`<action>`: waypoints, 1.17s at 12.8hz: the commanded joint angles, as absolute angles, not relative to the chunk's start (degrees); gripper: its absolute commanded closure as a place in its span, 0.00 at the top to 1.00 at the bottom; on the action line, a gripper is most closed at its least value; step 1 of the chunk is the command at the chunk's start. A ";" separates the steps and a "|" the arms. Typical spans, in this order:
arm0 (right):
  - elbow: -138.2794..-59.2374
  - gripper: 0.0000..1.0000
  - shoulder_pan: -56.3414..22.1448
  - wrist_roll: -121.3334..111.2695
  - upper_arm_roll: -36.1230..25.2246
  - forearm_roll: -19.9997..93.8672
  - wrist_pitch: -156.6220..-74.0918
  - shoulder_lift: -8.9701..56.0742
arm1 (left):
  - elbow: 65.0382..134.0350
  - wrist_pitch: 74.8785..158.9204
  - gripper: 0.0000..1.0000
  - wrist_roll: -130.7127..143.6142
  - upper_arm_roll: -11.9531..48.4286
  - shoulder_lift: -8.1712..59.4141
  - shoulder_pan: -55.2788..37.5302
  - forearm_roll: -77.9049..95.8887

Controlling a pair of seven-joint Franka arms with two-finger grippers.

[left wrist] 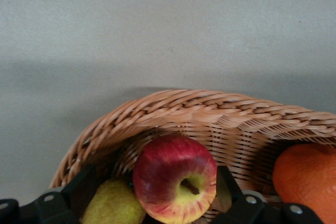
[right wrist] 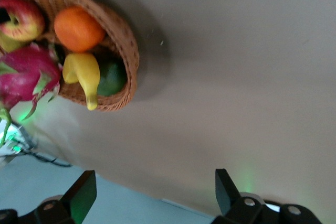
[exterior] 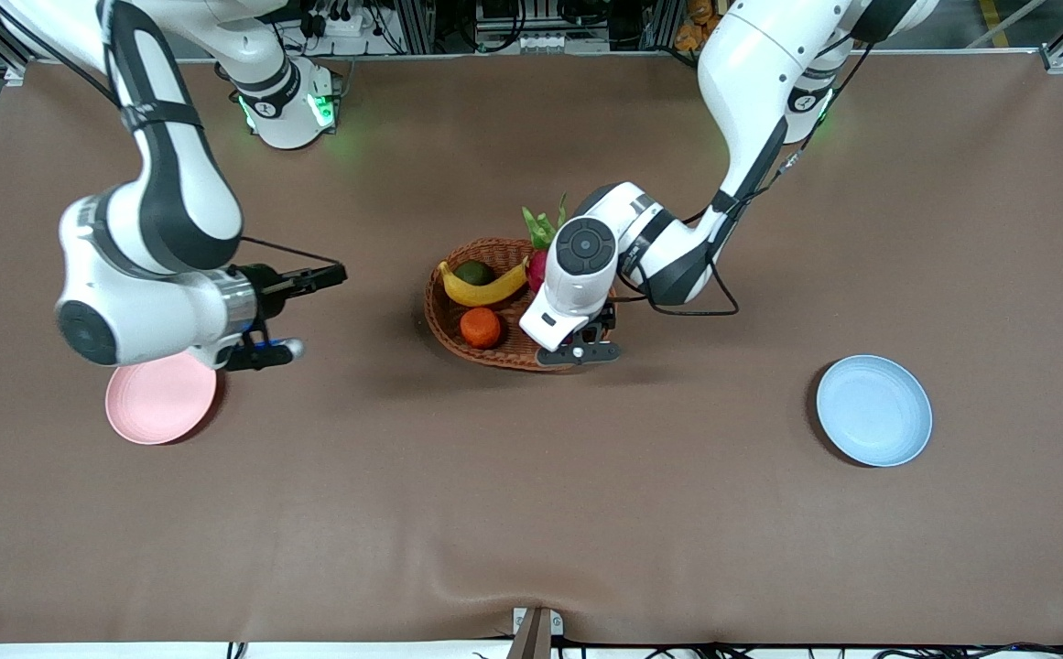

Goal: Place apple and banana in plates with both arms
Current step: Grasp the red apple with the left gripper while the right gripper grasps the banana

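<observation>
The robot's right gripper next needs to take hold of the banana by its tapered stem end [exterior: 450, 275], so that the banana can be placed on the pink plate [exterior: 162, 399].
The apple [left wrist: 175, 184] lies in the wicker basket [exterior: 444, 316], hidden under the left arm's hand in the front view; it also shows in the right wrist view [right wrist: 21, 18]. My left gripper [exterior: 577, 342] is down in the basket, open, with one finger on each side of the apple [left wrist: 156, 182]. The banana [exterior: 485, 288] lies in the basket too [right wrist: 84, 74]. My right gripper [exterior: 330, 275] is open and empty, up in the air over bare table between the pink plate [exterior: 162, 399] and the basket. The blue plate [exterior: 873, 410] is empty.
The basket also holds an orange [exterior: 481, 327], a pink dragon fruit [exterior: 538, 247], a dark green fruit [exterior: 474, 272] and a yellow-green pear [left wrist: 113, 203] beside the apple. The pink plate lies partly under the right arm's wrist.
</observation>
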State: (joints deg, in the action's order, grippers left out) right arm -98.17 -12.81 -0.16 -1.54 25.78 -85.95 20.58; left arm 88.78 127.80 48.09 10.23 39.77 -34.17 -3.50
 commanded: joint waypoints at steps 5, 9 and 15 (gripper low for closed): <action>-101.78 1.00 -17.66 -0.26 -1.93 33.04 -93.77 24.34 | 83.67 127.35 1.00 52.12 9.76 45.08 -37.17 -4.39; -102.30 1.00 -20.38 -0.18 -1.93 38.22 -98.17 27.25 | 83.76 127.09 0.31 51.77 9.76 45.18 -37.18 -4.92; -102.22 1.00 -22.85 -0.09 -1.93 41.57 -101.86 29.09 | 83.85 112.72 0.00 51.68 9.58 32.65 -33.33 -4.31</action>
State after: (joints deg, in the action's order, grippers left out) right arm -101.82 -21.30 -0.20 -1.45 39.42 -100.90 28.79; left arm 82.41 119.95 50.79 9.58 41.22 -35.43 -3.57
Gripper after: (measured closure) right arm 0.000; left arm 0.211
